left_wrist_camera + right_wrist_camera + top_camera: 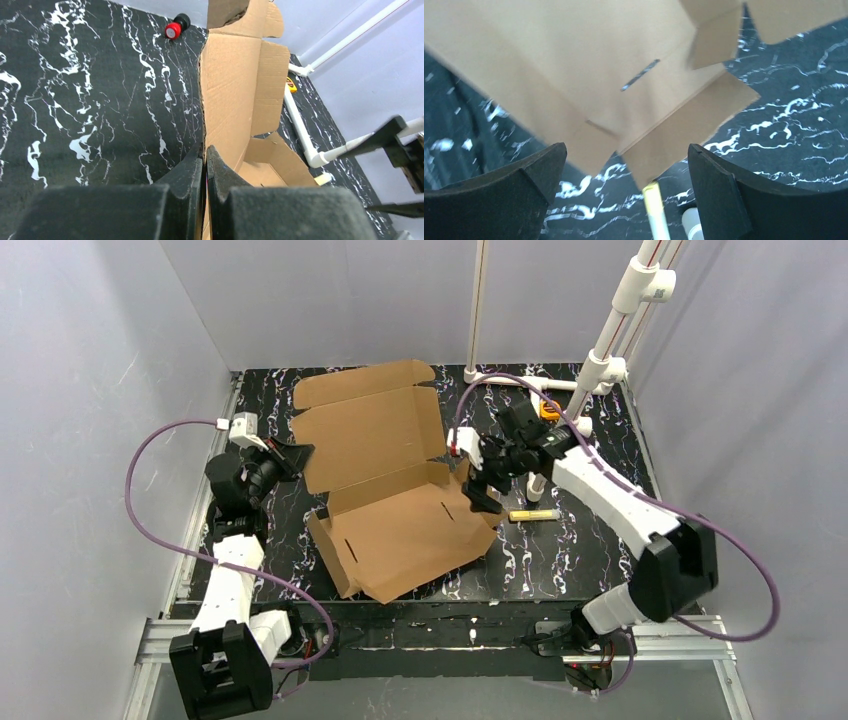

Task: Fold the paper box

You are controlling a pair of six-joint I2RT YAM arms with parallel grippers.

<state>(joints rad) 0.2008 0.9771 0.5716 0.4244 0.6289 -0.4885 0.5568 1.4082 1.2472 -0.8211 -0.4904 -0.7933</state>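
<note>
The right gripper grabs the outer edge of its side flap nearest the yellow marker [498, 510] next, to fold the paper box [400, 510] upright.
The paper box [400, 510] is a brown cardboard sheet lying mid-table, with its lid panel tilted up at the back and its side flaps partly raised. My left gripper [296, 454] is shut on the left edge of that lid panel. In the left wrist view the black fingers [190, 170] pinch the cardboard edge [227, 95] between them. My right gripper [481, 486] hovers open at the box's right side. In the right wrist view its jaws [625, 150] stand wide apart above a corner flap [684, 120], touching nothing.
A yellow marker [533, 514] lies on the black marbled table [570, 550] just right of the box, also seen under the right gripper as a yellow marker [655, 207]. A white pipe frame [600, 370] stands at the back right. A red-capped item [173, 30] lies behind the box's raised lid.
</note>
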